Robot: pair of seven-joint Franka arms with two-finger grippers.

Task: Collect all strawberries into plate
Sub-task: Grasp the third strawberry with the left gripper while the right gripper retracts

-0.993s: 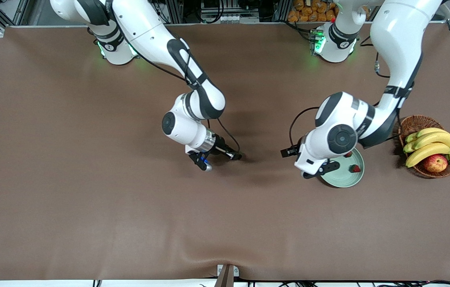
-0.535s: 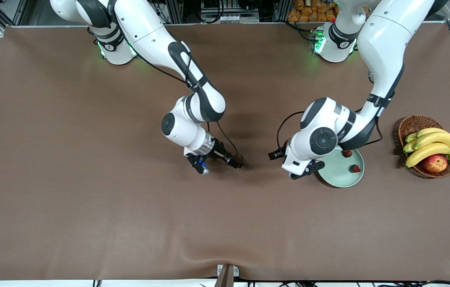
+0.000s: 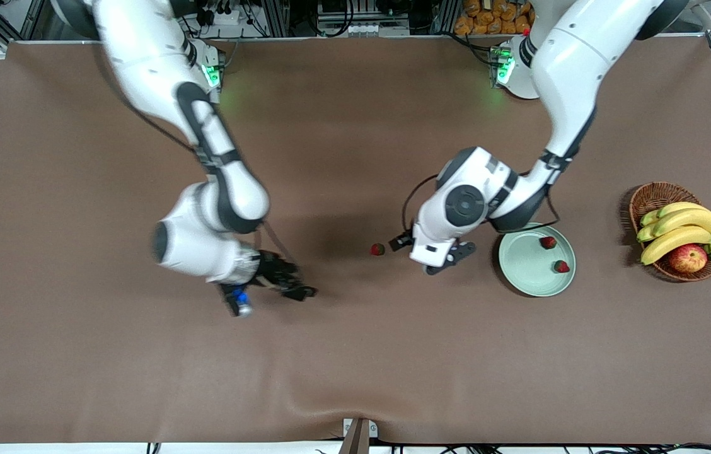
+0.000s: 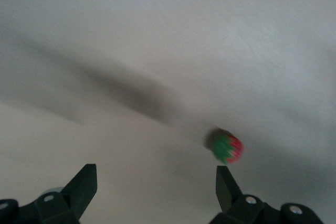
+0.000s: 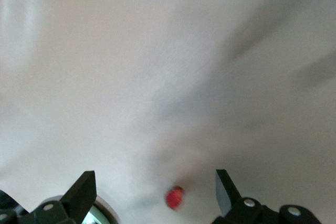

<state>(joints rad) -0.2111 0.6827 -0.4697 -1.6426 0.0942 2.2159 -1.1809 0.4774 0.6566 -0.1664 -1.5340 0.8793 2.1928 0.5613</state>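
The left gripper grips the lone strawberry [image 3: 377, 249] with one finger on the leafy cap and the other on the red flesh next, to bring this last berry into the pale green plate [image 3: 529, 268].
One strawberry [image 3: 378, 249] lies alone on the brown table, between the two arms; it shows in the left wrist view [image 4: 227, 146] and the right wrist view [image 5: 175, 196]. Two more strawberries [image 3: 548, 242] [image 3: 561, 267] rest in the pale green plate [image 3: 529, 268], whose rim shows in the right wrist view [image 5: 100, 213]. My left gripper [image 3: 447, 258] [image 4: 156, 182] hangs open and empty between the lone berry and the plate. My right gripper [image 3: 295, 285] [image 5: 152, 184] is open and empty, off the berry toward the right arm's end.
A brown wicker basket [image 3: 652, 195] with bananas [image 3: 683, 230] and an apple [image 3: 687, 258] stands at the left arm's end, beside the plate. A fold in the table cover runs along the edge nearest the front camera [image 3: 330, 410].
My right gripper opened, left the strawberry on the table and drew back toward its own end. My left arm swung from over the plate toward that berry.
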